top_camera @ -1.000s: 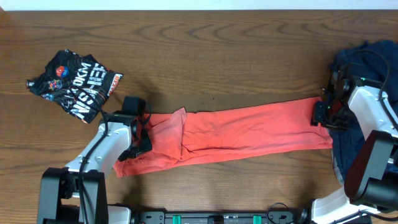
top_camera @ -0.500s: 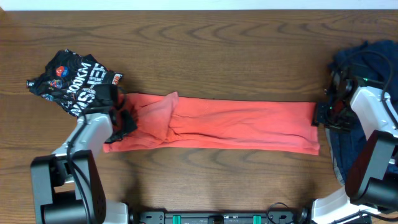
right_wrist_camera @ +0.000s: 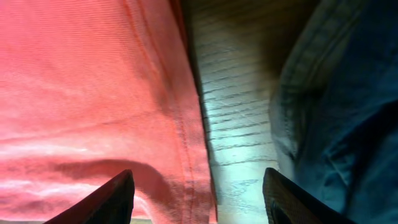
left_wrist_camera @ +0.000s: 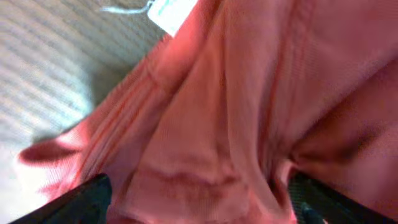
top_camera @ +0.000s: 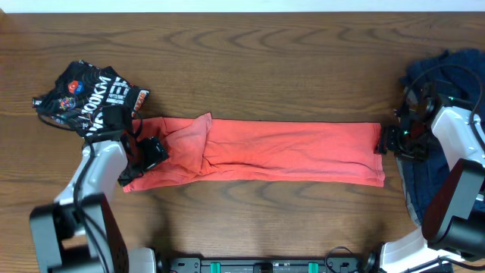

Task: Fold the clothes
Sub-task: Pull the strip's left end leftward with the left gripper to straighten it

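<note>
The robot should next pick up the coral-red T-shirt point(top_camera: 288, 152) by its hem edge point(top_camera: 379, 158) with its right gripper. Then the robot will fold the T-shirt's hem end inward over the T-shirt's middle.
The coral-red T-shirt point(top_camera: 288, 152) lies as a long horizontal band across the table's middle, with a folded flap point(top_camera: 193, 140) near its left end. My left gripper point(top_camera: 148, 152) sits on the shirt's left end; its fingers are spread wide, with bunched coral cloth point(left_wrist_camera: 205, 143) between them. My right gripper point(top_camera: 394, 140) is open at the shirt's right hem point(right_wrist_camera: 186, 124), over bare wood. The black printed T-shirt point(top_camera: 87, 102) lies crumpled at the far left. Navy clothes point(top_camera: 447, 76) are piled at the right edge and also show in the right wrist view point(right_wrist_camera: 348, 112).
The wooden table point(top_camera: 265, 61) spans the view. The navy pile runs down the right edge under my right arm. A white label point(left_wrist_camera: 171, 12) shows by the coral cloth in the left wrist view.
My left gripper moved left and toward the back, dragging the coral shirt's left end with it, so the band now lies straight. The shirt's right end slid left away from my right gripper.
</note>
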### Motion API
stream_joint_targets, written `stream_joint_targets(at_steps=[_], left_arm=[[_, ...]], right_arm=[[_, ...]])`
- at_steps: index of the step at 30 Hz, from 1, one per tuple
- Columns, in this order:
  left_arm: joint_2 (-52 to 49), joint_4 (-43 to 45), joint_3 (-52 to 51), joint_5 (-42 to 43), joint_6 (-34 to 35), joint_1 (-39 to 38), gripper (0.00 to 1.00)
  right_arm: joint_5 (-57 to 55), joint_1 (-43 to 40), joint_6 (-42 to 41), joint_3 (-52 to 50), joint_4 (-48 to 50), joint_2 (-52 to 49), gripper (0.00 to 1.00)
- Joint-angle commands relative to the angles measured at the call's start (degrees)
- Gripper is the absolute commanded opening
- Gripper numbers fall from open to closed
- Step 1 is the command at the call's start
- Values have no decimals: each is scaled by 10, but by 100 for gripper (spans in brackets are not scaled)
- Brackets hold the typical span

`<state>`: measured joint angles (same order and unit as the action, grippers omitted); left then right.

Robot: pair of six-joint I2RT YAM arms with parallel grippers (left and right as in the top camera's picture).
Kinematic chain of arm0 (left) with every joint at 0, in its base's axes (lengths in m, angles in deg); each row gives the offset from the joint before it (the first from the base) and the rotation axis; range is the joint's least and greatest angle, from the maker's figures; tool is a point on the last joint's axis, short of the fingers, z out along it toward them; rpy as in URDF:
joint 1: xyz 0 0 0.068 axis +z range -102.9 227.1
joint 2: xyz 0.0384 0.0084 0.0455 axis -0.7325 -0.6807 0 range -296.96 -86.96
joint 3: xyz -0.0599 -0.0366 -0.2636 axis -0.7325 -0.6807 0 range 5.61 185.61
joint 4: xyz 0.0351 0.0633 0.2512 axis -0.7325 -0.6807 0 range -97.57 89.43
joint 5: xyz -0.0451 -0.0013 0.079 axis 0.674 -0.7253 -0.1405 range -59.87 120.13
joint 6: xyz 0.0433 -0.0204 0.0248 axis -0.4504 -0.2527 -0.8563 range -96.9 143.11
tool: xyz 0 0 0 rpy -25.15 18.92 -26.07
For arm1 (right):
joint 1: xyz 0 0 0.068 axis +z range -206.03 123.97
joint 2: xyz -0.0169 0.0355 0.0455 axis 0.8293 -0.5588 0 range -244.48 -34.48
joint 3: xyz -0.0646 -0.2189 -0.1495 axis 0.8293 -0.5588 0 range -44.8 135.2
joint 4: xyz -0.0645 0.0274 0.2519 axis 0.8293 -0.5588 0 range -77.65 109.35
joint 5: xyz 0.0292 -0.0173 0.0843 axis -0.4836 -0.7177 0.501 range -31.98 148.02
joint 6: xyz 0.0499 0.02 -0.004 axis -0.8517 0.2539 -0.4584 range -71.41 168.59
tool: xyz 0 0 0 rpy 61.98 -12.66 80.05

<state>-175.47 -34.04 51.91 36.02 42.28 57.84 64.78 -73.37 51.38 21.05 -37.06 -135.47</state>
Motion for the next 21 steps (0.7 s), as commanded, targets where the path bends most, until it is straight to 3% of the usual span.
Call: stream_joint_targets(at_steps=[1,9,19,21], left_arm=[[65,-15,-2,15,-5,2,97],[160,-64,-3,16,-5,2,98],[165,-89,-3,16,-5,2,98],[165,-89,-3,16,-5,2,98]], right_arm=[[17,-3,14,-3,-1,-4,65],[28,-3,7,-63,55,-4,66],[73,-2,-4,-148,155,-4,64],[82,1,-4,-157,167,-4,59]])
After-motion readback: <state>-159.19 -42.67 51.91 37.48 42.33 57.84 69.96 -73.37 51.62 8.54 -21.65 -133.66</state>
